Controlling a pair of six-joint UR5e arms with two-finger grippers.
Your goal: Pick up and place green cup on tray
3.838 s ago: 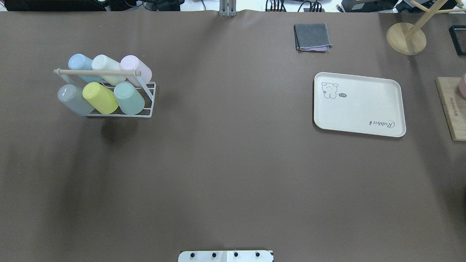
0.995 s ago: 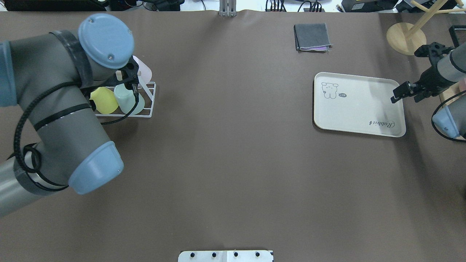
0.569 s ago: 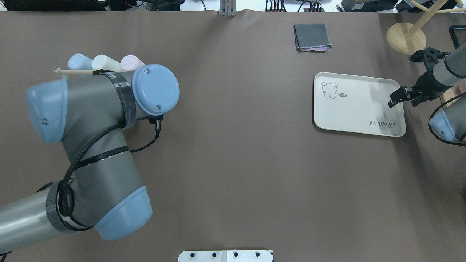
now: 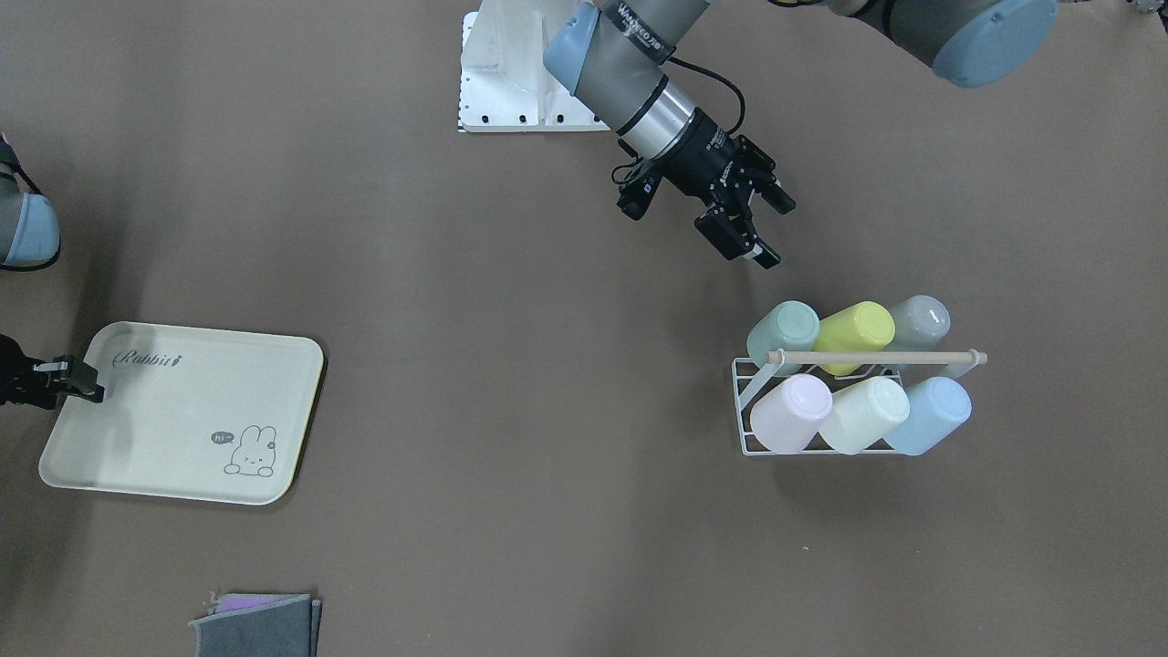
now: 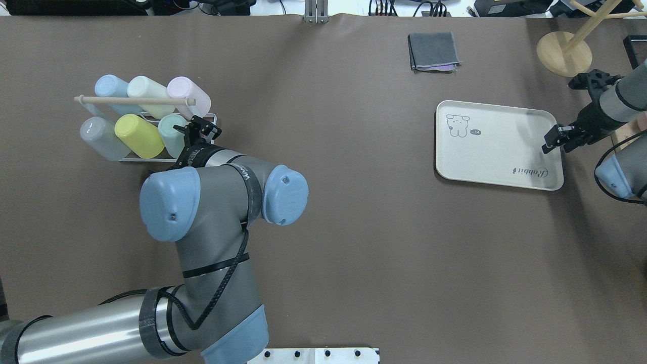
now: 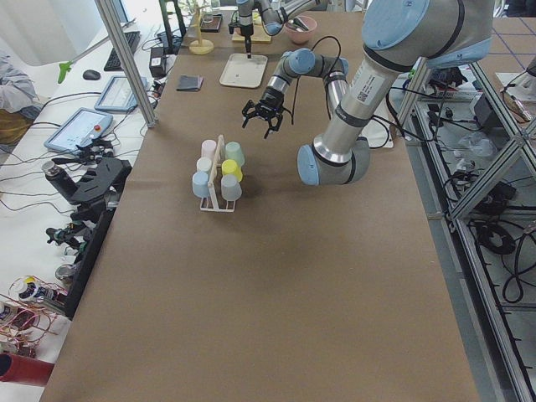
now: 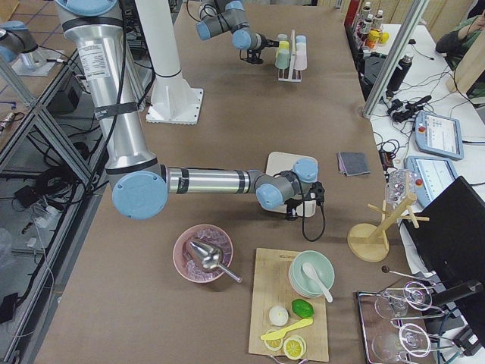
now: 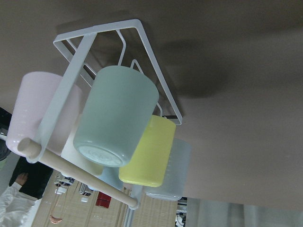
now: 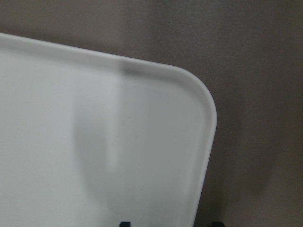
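I will next grab the tray with my right gripper by its short rim (image 4: 81, 382) beside the Rabbit lettering, to bring it within reach for the green cup (image 4: 783, 328).
The mint-green cup (image 5: 169, 137) sits tilted, base outward, at the right end of the front row of a white wire rack (image 5: 208, 157); it also shows in the front view (image 4: 783, 332) and fills the left wrist view (image 8: 118, 113). My left gripper (image 4: 772, 232) is open and empty, hovering just on the robot's side of that cup, not touching it. The cream "Rabbit" tray (image 5: 498, 146) lies at the right. My right gripper (image 5: 552, 141) is open and empty over the tray's right rim (image 9: 203, 123).
The rack, with a wooden handle bar (image 5: 131, 100), also holds yellow (image 5: 137, 135), grey, blue, cream and pink cups. A folded grey cloth (image 5: 433, 50) and a wooden stand base (image 5: 563, 53) are at the back right. A wooden board (image 5: 627, 151) lies right of the tray.
The left arm has swung forward and down, bringing its open gripper beside the green cup. The right gripper has moved down and across to the tray's right rim.
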